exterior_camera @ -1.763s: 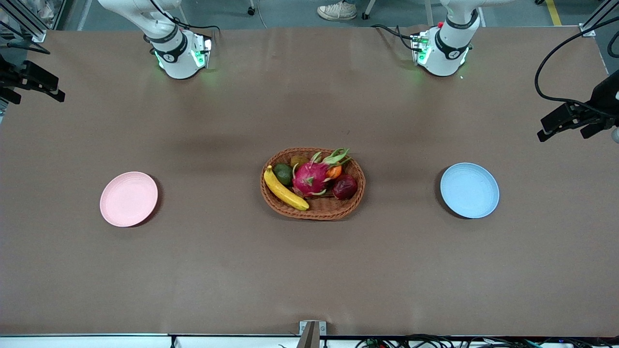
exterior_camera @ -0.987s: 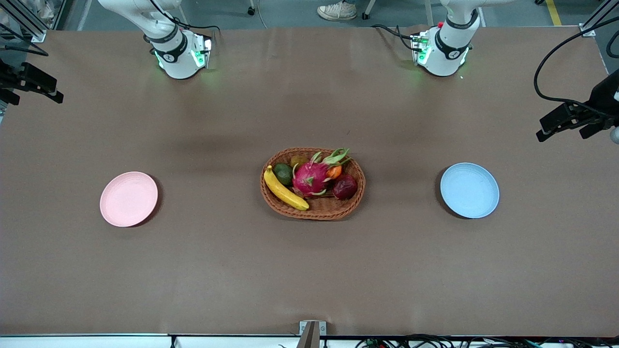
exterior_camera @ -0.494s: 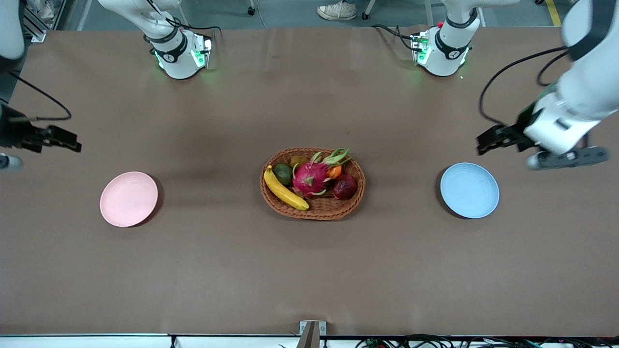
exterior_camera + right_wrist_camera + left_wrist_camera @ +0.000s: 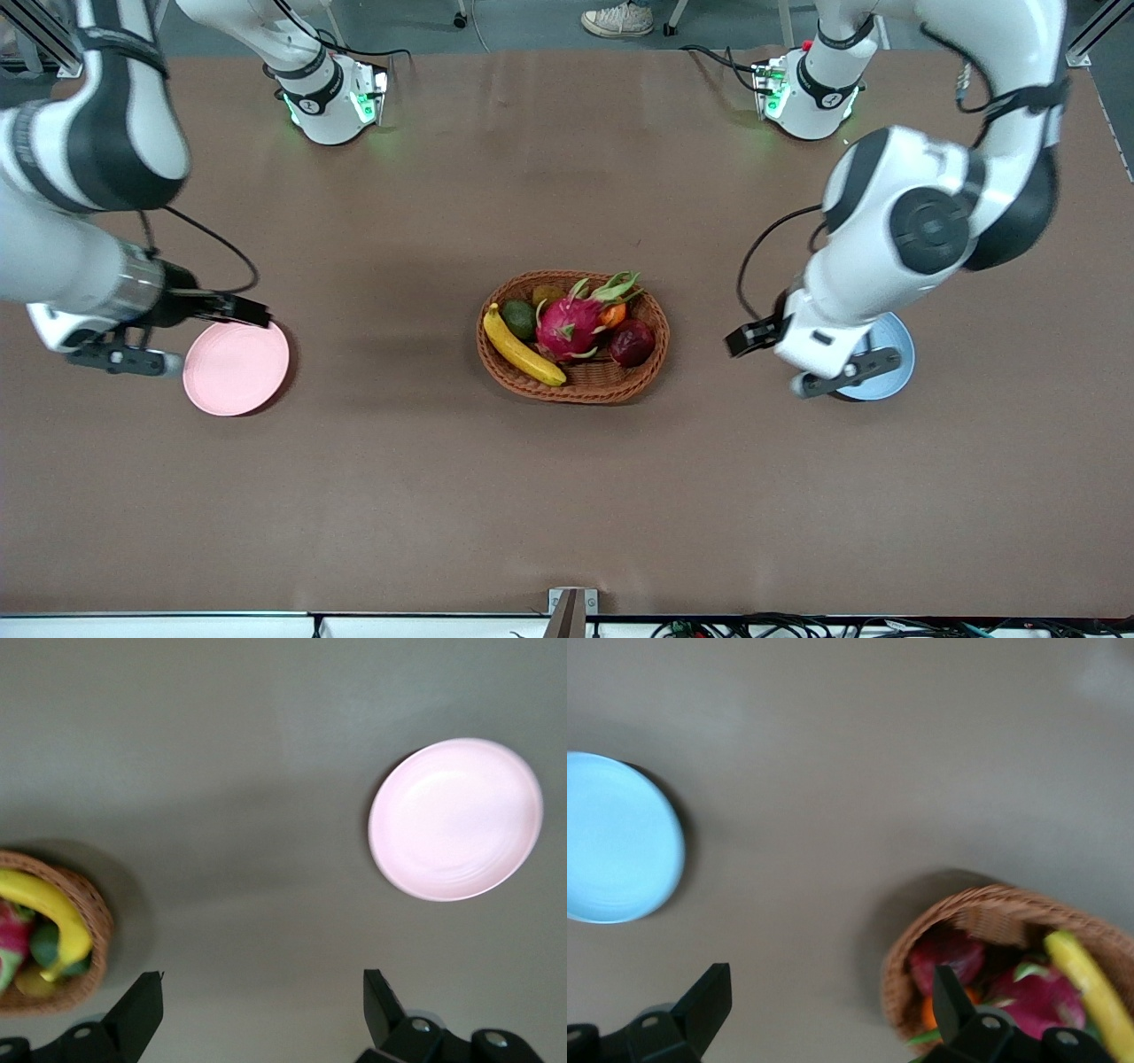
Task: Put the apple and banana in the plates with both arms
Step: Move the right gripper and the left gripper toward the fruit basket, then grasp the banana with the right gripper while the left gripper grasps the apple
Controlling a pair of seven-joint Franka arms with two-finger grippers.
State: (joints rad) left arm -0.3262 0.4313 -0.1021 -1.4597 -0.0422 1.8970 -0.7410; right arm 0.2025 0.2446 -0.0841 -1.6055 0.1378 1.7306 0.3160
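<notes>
Next, my right gripper grabs the banana by its stem end (image 4: 493, 312) to get the banana into the pink plate (image 4: 235, 368).
The dark red apple (image 4: 632, 342) and the yellow banana (image 4: 521, 350) lie in the wicker basket (image 4: 576, 392) at the table's middle. The pink plate (image 4: 235, 368) lies toward the right arm's end and is empty. The blue plate (image 4: 902, 341) lies toward the left arm's end, partly hidden by the left arm. My left gripper (image 4: 746, 339) is open and empty, over bare table between the basket and the blue plate. My right gripper (image 4: 235, 310) is open and empty, over bare table between the basket and the pink plate. The left wrist view shows the apple (image 4: 948, 957), the right wrist view the banana (image 4: 49, 917).
The basket also holds a pink dragon fruit (image 4: 569, 326), a green avocado (image 4: 519, 318) and a small orange fruit (image 4: 612, 314). Brown table surface lies all around the basket and both plates.
Both arms have swung in from the table's ends toward the middle. The left gripper has passed over the blue plate toward the basket. The right gripper has come over bare table between the basket and the pink plate.
</notes>
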